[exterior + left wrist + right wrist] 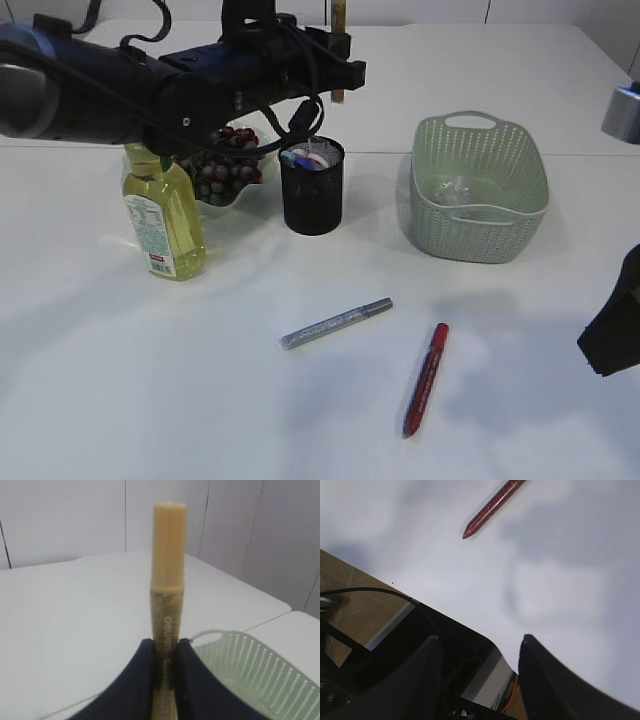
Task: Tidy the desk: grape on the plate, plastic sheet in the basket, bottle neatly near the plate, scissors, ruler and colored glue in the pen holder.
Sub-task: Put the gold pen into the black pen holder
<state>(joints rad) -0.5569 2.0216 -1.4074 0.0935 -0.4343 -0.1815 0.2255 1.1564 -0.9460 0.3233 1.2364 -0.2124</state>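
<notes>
I need to keep holding the pen with my left gripper and lower it about 6 cm first, until the gold glue pen's lower end (337,97) is below the black pen holder's rim (313,150). It is still above that rim, so it's too early to let go.
My left gripper (340,72) (165,647) is shut on a gold glitter glue pen (168,570) (339,18), held upright above the black mesh pen holder (312,205). Blue and pink shapes show in the holder's mouth; I cannot make out the scissors or ruler. A silver glue pen (335,323) and a red one (425,378) (492,507) lie on the table in front. Grapes (225,168) rest on the pale green plate (238,197), the yellow bottle (163,220) upright beside it. A crumpled plastic sheet (452,188) lies in the green basket (480,225). My right gripper (480,647) (612,335) hangs open at the table's right edge, holding nothing.
The left arm's dark body stretches across the back left above the bottle and grapes. The basket (250,665) lies below and to the right of the held pen. The table's near edge and brown floor (350,585) show beside the right gripper.
</notes>
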